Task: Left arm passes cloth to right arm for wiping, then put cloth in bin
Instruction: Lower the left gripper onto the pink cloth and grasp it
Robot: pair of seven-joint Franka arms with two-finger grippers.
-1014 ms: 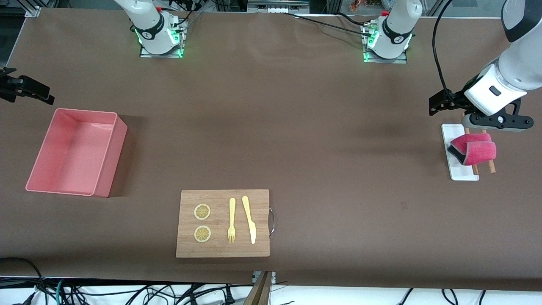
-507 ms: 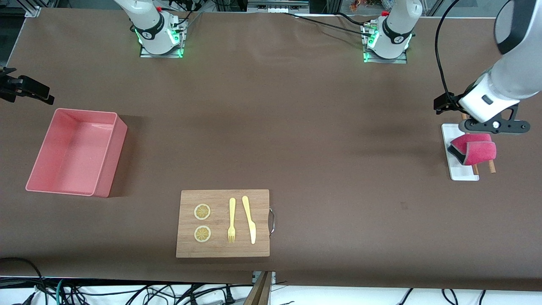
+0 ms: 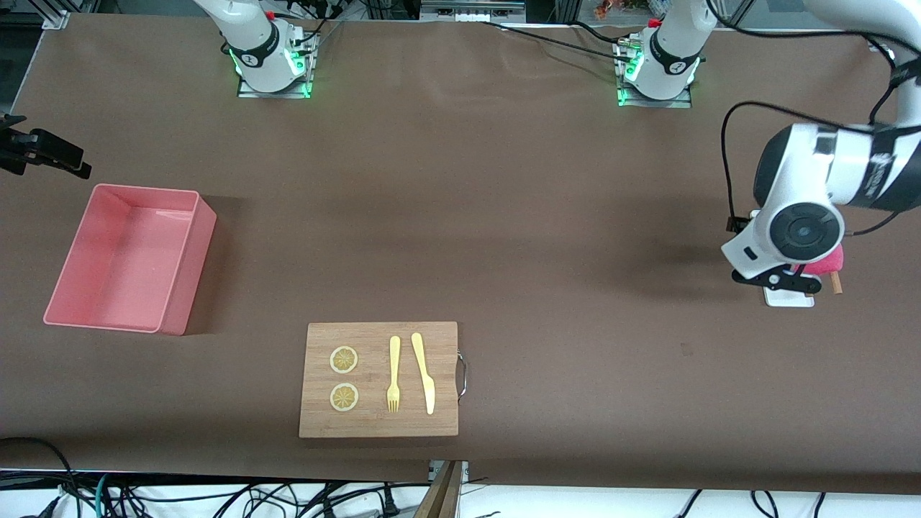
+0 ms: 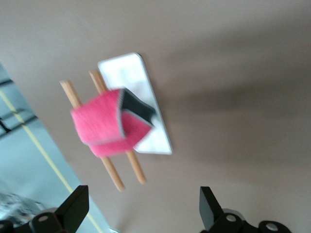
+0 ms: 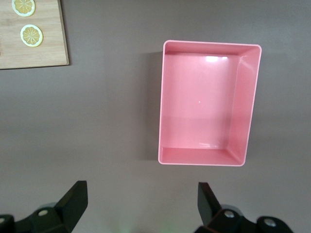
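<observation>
I need to grab the magenta-pink cloth by its grey-trimmed edge with my left gripper next, and then I should pass the cloth to my right gripper.
The magenta-pink cloth lies folded, its dark grey reverse showing, across two wooden sticks on a small white tray at the left arm's end of the table. In the front view only a corner of the cloth shows under the left arm's wrist. My left gripper hangs well above the tray and cloth, open and empty. The salmon-pink bin stands empty at the right arm's end. My right gripper waits high over the table beside the bin, open and empty.
A wooden cutting board with two lemon slices, a yellow fork and a knife lies near the front camera's edge. The black fingers of my right gripper jut in at the left edge of the front view, farther back than the bin. The tray lies close to the table's end.
The left arm has swung round and come down over the tray, and its wrist now covers most of the cloth in the front view. The cloth has not moved.
</observation>
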